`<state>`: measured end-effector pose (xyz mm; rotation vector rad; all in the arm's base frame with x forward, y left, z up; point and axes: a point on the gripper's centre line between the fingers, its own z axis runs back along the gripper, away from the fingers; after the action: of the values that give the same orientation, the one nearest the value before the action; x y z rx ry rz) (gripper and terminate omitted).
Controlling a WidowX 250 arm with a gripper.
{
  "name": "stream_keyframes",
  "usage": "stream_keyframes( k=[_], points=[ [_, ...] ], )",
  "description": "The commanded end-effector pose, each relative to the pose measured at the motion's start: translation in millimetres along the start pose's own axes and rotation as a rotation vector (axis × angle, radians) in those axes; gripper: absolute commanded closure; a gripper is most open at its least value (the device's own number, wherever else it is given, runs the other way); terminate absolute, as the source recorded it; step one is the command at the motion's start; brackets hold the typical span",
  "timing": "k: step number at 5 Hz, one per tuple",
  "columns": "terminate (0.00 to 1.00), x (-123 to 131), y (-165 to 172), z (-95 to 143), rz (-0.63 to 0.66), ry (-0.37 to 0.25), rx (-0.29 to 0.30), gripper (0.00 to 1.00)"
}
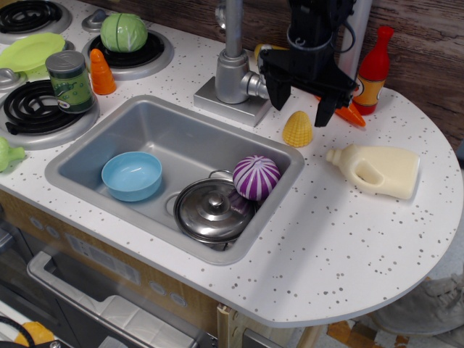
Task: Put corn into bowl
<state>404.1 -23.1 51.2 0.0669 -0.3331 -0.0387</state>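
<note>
The gripper grabs the bumpy sides of the corn (298,130) next. Then the gripper puts the corn into the light-blue bowl (132,175).
The corn (298,130) is a small yellow bumpy dome standing on the white counter just right of the sink's far corner. The light-blue bowl (132,175) sits empty in the left part of the steel sink (156,133). My black gripper (300,103) hangs open directly above the corn, one finger on each side and slightly behind it, with its tips near the corn's top. It holds nothing.
A steel lidded pot (212,210) and a purple-striped ball (256,177) sit in the sink's right part. The faucet (233,69) stands left of my gripper. An orange carrot (352,114), red bottle (374,70) and cream jug (378,170) lie right of it.
</note>
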Motion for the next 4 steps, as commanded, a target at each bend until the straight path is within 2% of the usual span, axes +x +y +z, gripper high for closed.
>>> stream_keyframes(
  k=[1,3,4],
  points=[
    [0.00,18,10,-8,-0.051,-0.090,-0.032,0.00],
    [0.00,19,7,-34,-0.051,-0.128,-0.050,0.00],
    [0.00,21,6,-30,-0.046,-0.117,-0.039,1.00]
  ],
)
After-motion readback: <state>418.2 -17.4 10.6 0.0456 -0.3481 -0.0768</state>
